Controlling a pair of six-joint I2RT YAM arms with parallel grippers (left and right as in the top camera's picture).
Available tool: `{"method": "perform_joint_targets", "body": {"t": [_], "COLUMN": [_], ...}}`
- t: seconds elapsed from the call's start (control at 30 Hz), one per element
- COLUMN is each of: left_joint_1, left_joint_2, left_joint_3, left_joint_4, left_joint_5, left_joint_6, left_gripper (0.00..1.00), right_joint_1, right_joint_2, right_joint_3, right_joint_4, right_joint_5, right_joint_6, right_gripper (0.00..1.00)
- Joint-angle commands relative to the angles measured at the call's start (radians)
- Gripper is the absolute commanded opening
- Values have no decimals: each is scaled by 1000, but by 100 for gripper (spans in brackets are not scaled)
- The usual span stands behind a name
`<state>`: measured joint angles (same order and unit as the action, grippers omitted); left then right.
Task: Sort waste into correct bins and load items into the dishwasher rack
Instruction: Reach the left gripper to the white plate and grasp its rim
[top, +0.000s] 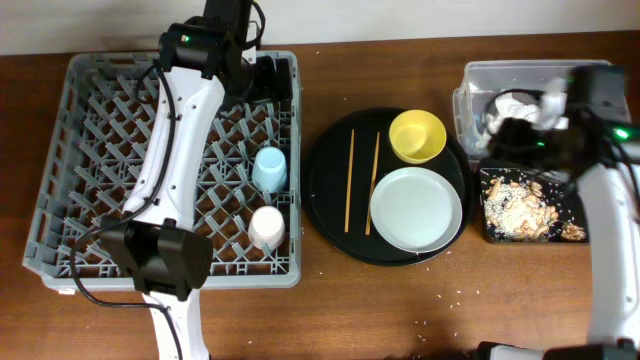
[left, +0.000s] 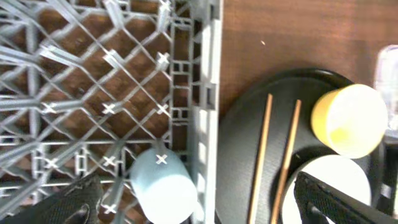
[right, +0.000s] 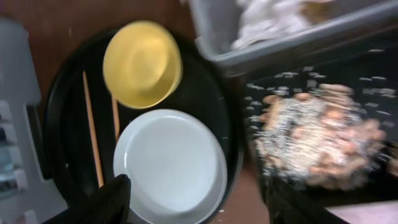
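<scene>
The left gripper pinches the white plate (top: 416, 208) by its rim on the chopstick side next, leaving the opposite edge free to slot into the dishwasher rack.
The grey dishwasher rack (top: 100, 150) holds a light blue cup (top: 269, 168) and a small white cup (top: 267, 228) near its right side. My left gripper (top: 270, 85) hangs open and empty over the rack's far right corner, above the blue cup (left: 163, 186). A yellow bowl (top: 417, 135), a white plate (top: 416, 208) and two chopsticks (top: 350, 180) lie on a round black tray (top: 330, 200). My right gripper (right: 199, 208) is open and empty over the bins.
At the far right, a clear bin (top: 480, 80) holds white tissues (top: 515, 103). In front of it a shallow black bin (top: 487, 205) is filled with food scraps (top: 530, 205). Small crumbs dot the wooden table near the front edge.
</scene>
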<state>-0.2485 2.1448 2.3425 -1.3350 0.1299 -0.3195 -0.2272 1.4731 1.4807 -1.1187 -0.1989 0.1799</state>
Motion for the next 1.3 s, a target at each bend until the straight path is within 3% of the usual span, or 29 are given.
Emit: {"method": "perform_joint_targets", "body": {"t": [0.0,0.23,0.43,0.47,0.6,0.77,0.8,0.9,1.27], "left_joint_1": [-45,-310,-427,-435,-457,-469,-470,-470,-513], "left_joint_2": [-15,10,134,161,248,338,352,377,451], "left_joint_3": [-3,-6,-6,-6,-6,-6,-6,-6,-6], "left_joint_4": [-5,-2,2,4,22,38,41,42,21], "left_joint_5": [86,-161,-150,-133,-88,-73,-64,-55,-54], "left_joint_6": [-10,-82,-140,-140,-140,-140,-140,-140,-76], "left_gripper": [93,91,89,82,70,64,60,36,35], "right_joint_1": [-69,-93,-93,-93,-93,-93,-93,-93,-93], "right_joint_2": [-14,-14,-14,-14,-14,-14,-14,-13,-13], "right_joint_3": [2,2,2,2,2,1,1,1,1], "right_joint_4": [-18,-31,-31,-31,-31,-31,-31,-30,-30], "right_joint_5": [14,14,14,14,15,15,15,15,23], "right_joint_6": [-2,-2,-3,-3,-3,-6,-6,-6,-18], "right_gripper": [72,72,72,72,73,73,73,73,75]}}
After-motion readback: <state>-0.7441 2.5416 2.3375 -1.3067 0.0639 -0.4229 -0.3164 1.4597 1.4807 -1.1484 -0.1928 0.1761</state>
